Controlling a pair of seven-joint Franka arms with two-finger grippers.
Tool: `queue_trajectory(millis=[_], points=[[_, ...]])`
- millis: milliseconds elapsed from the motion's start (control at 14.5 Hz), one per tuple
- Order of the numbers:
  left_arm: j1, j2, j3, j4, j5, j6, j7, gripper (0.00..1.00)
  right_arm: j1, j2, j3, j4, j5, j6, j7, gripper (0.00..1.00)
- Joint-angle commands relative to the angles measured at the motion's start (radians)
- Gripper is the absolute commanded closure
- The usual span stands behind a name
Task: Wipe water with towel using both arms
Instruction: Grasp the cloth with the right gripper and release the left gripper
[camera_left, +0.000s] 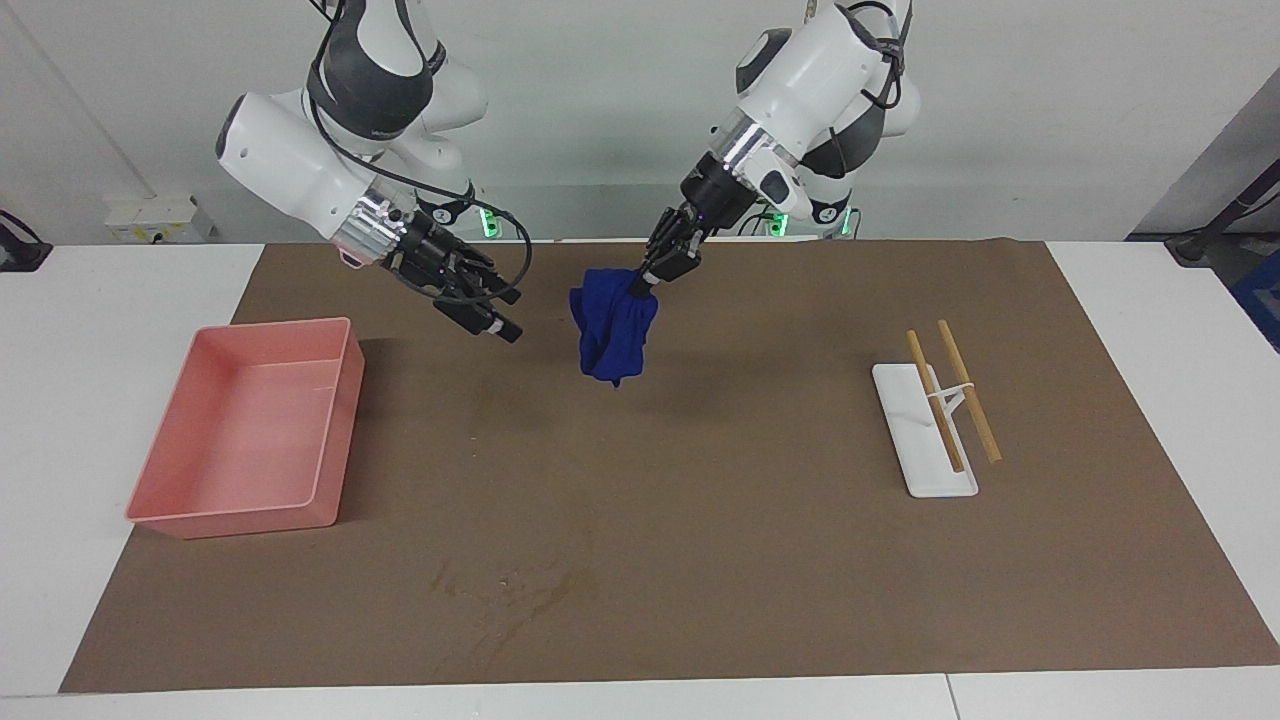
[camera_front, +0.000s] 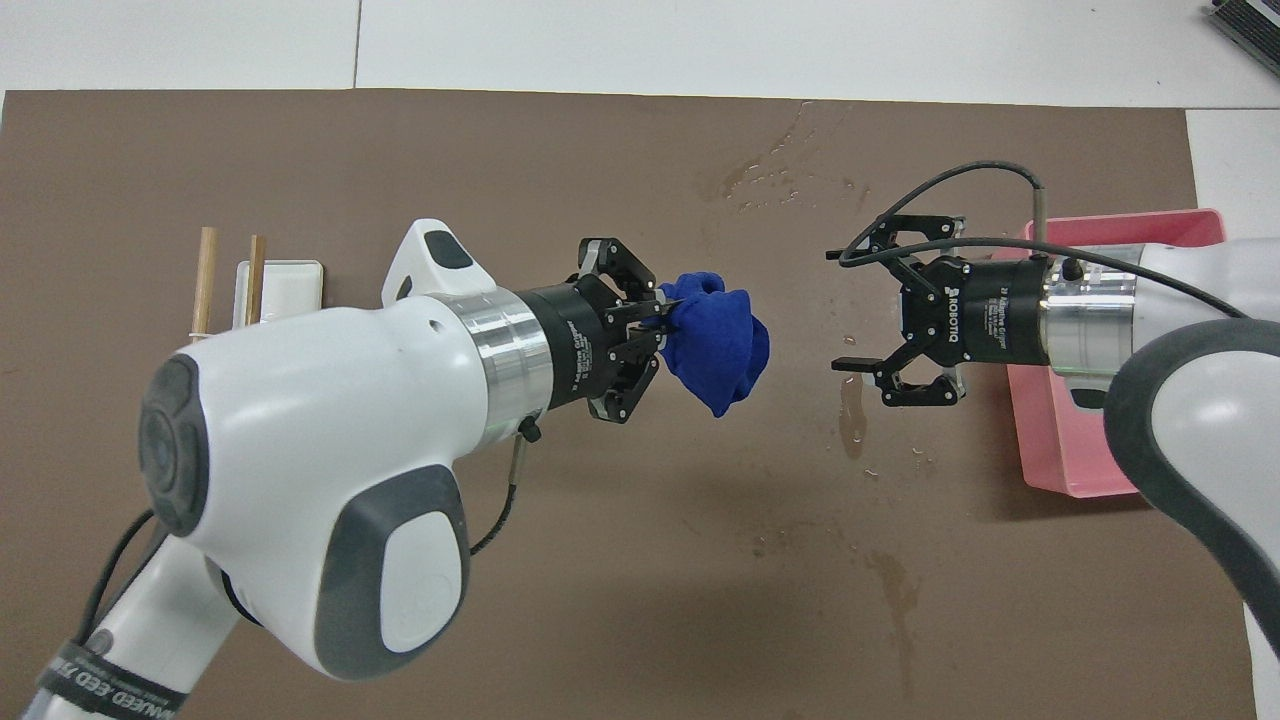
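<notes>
My left gripper's fingers crowd one end of the towel. The right gripper grabs the towel by its free bunched end next.
My left gripper is shut on the blue towel, which hangs bunched in the air over the middle of the brown mat. My right gripper is open and empty, raised over the mat beside the towel, apart from it, with its fingers pointing toward it. The water is a faint streaky patch near the mat's edge farthest from the robots. More thin wet streaks lie on the mat under the right gripper.
A pink tray stands at the right arm's end of the mat. A white rack with two wooden bars lies toward the left arm's end.
</notes>
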Motion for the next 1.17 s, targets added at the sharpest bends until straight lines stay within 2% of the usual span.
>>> queue_trajectory(millis=[0, 206, 550, 619, 688, 825, 1100], points=[[-0.054, -0.033, 0.016, -0.038, -0.025, 0.100, -0.041, 1.00, 0.033, -0.012, 0.001, -0.032, 0.086, 0.074, 0.109, 0.00], [-0.098, -0.027, 0.014, -0.043, -0.025, 0.201, -0.076, 1.00, 0.099, 0.003, 0.002, -0.050, 0.097, 0.082, 0.118, 0.00], [-0.115, -0.026, 0.014, -0.049, -0.025, 0.218, -0.096, 1.00, 0.147, 0.008, 0.001, -0.069, 0.126, 0.110, 0.087, 0.00], [-0.121, -0.028, 0.014, -0.053, -0.025, 0.218, -0.099, 1.00, 0.147, 0.009, 0.001, -0.067, 0.126, 0.111, 0.066, 0.11], [-0.122, -0.031, 0.014, -0.059, -0.025, 0.213, -0.101, 1.00, 0.147, 0.009, 0.001, -0.069, 0.126, 0.111, 0.031, 0.38], [-0.123, -0.037, 0.014, -0.078, -0.024, 0.212, -0.099, 1.00, 0.146, 0.009, 0.001, -0.067, 0.126, 0.105, -0.050, 1.00], [-0.118, -0.040, 0.016, -0.081, -0.024, 0.206, -0.090, 1.00, 0.147, 0.009, 0.001, -0.069, 0.106, 0.099, -0.100, 1.00]])
